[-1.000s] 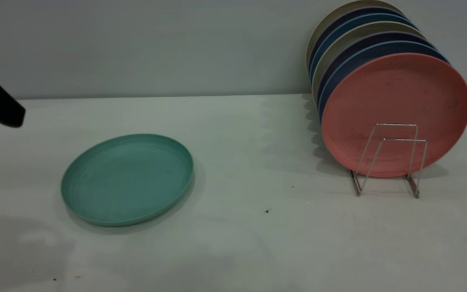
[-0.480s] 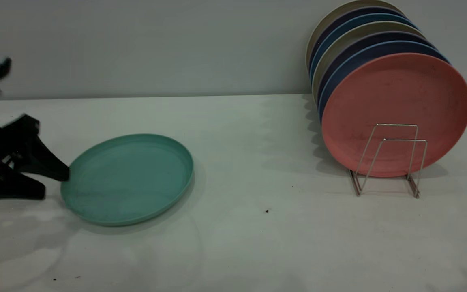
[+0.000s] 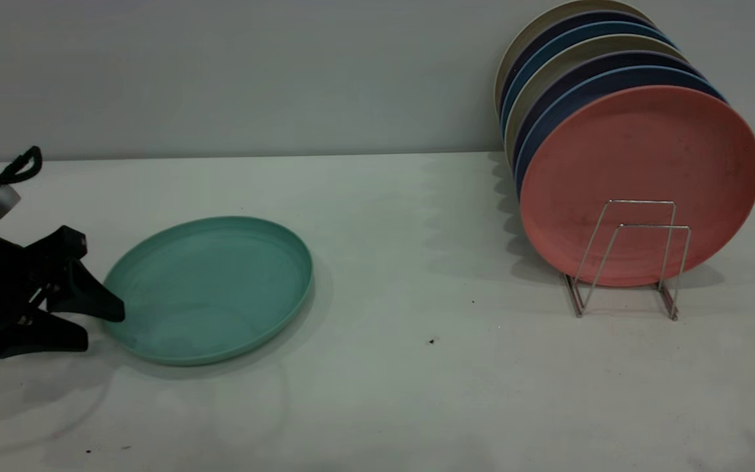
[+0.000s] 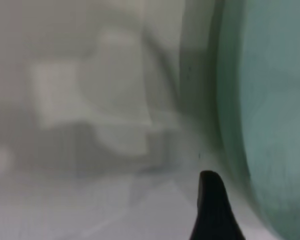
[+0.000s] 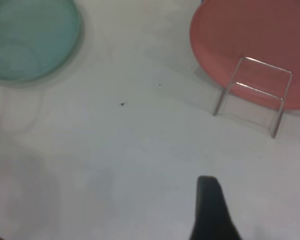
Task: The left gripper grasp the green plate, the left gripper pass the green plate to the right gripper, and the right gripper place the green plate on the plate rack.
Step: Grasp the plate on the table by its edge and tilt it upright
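My left gripper grabs the green plate by the rim nearest that gripper next, and the plate's opposite rim stays free for my right gripper to grab.
The green plate lies flat on the white table, left of centre. My left gripper is low at the plate's left edge and open; its upper finger reaches over the rim and its lower finger rests by the table outside the rim. In the left wrist view the plate fills one side next to one black finger. The plate rack stands at the right. The right gripper shows only in its own wrist view, high above bare table, with the green plate and the rack far off.
The rack holds several upright plates, a salmon-pink one in front and dark blue and beige ones behind. Two empty wire loops stand in front of the pink plate. A grey wall runs along the table's back edge.
The left gripper has come in from the left edge, dropped to the table and moved right to the green plate's left rim. The plate has not moved.
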### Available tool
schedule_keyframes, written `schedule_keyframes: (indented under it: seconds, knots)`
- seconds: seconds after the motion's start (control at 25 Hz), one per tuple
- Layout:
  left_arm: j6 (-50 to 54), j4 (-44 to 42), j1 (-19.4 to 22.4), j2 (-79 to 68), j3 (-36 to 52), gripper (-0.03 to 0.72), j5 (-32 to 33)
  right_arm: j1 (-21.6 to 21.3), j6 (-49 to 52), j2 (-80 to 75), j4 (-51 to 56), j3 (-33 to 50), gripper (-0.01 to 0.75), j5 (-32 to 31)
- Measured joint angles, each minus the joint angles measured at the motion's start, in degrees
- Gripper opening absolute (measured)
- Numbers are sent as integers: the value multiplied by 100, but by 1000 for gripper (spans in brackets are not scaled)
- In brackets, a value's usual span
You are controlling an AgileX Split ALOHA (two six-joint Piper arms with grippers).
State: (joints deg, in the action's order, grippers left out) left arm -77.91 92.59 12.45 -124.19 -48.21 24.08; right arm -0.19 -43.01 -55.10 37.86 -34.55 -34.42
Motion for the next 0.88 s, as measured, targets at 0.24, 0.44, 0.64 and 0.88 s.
schedule_keyframes:
  seconds: [0.24,0.44,0.64,0.88]
  knots:
    - [-243,398,0,-409,-267,466,265,0,0,0,5,0,506,5]
    - [-361,495,0,-543,-368,408,308,0,0,0,42,0,506,5]
    - [-437,769,0,-571,-373,248,239,0,0,0,68,0,506,5]
    - [-526,828,0,-619,-478,28,146,0,0,0,173,0,506,-5]
